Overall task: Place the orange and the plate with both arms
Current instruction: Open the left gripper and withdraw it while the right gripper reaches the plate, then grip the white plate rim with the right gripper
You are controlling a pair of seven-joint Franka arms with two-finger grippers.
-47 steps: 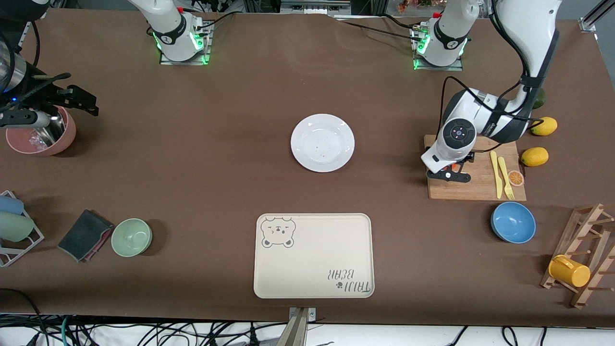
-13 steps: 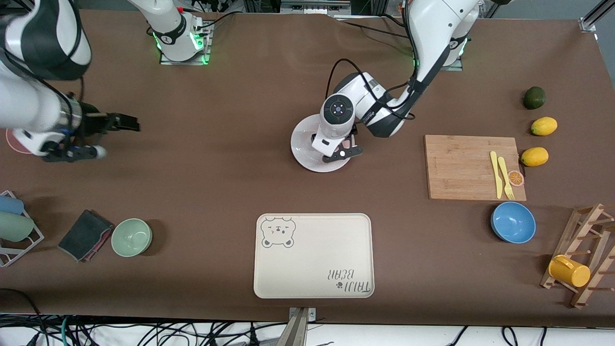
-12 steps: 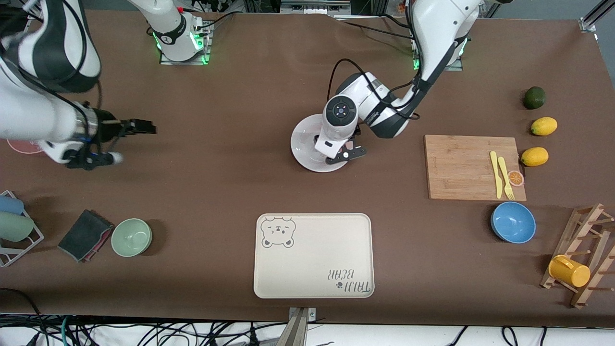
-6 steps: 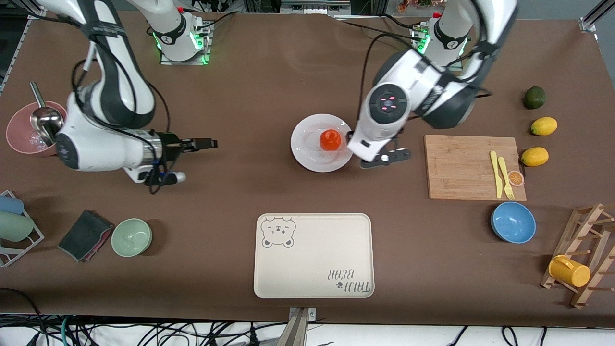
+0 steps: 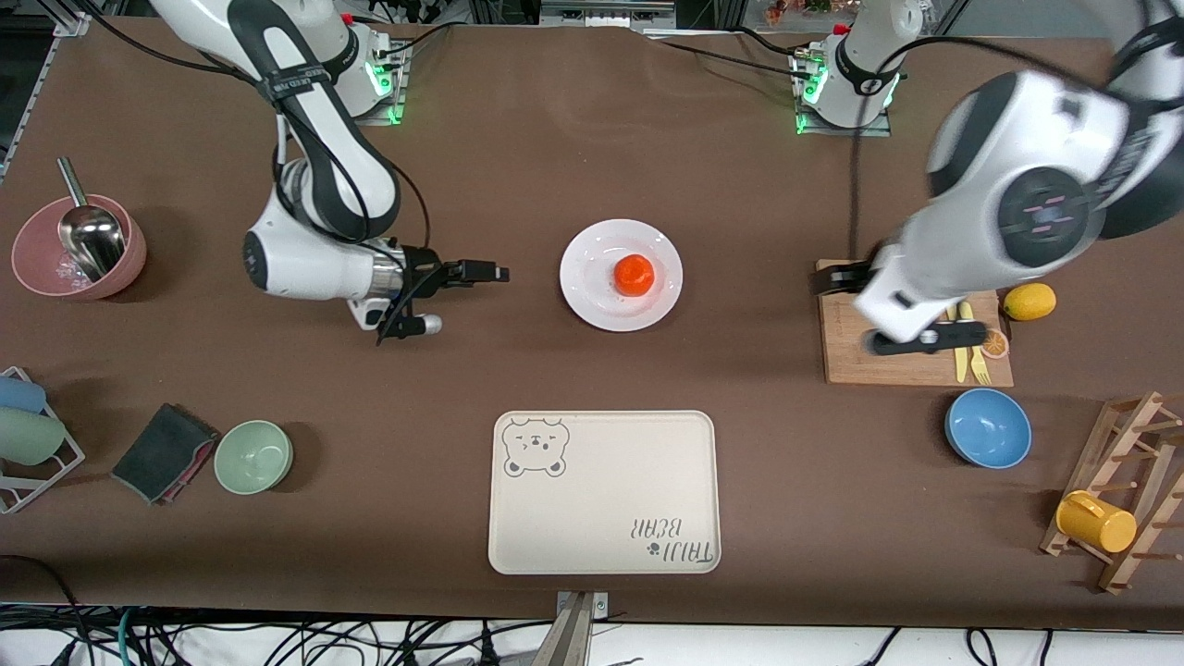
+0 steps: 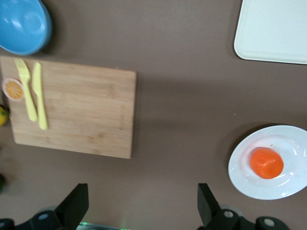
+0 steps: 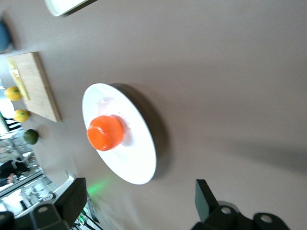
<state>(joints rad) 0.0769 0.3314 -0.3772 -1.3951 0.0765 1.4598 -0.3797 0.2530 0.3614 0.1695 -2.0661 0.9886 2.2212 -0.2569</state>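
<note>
My right gripper will grab the white plate by its rim (image 5: pixel 563 274) next, to carry the orange over to the bear tray (image 5: pixel 605 493).
The orange (image 5: pixel 635 275) sits in the well of the white plate (image 5: pixel 592 298) at the middle of the table, held by nothing. My right gripper (image 5: pixel 467 298) hovers over bare table beside the plate, toward the right arm's end, pointing at it, open and empty. In the right wrist view the orange (image 7: pixel 105 132) and the plate (image 7: pixel 139 165) lie ahead of the open right gripper (image 7: pixel 140 189). My left gripper (image 5: pixel 851 313) is open and empty above the cutting board (image 5: pixel 888 370). In the left wrist view the orange (image 6: pixel 266 163) on the plate (image 6: pixel 288 189) shows off to one side of the left gripper (image 6: pixel 142 194).
The beige bear tray (image 5: pixel 601 490) lies nearer the front camera than the plate. The cutting board carries a yellow knife and fork (image 5: pixel 964 363) and an orange-slice disc (image 5: pixel 994 343). Nearby are a lemon (image 5: pixel 1029 302), blue bowl (image 5: pixel 988 427), green bowl (image 5: pixel 253 456) and pink bowl (image 5: pixel 79 250).
The left gripper left the orange on the plate and has drawn away and up, now over the cutting board. The right arm has swung from the pink bowl toward the plate.
</note>
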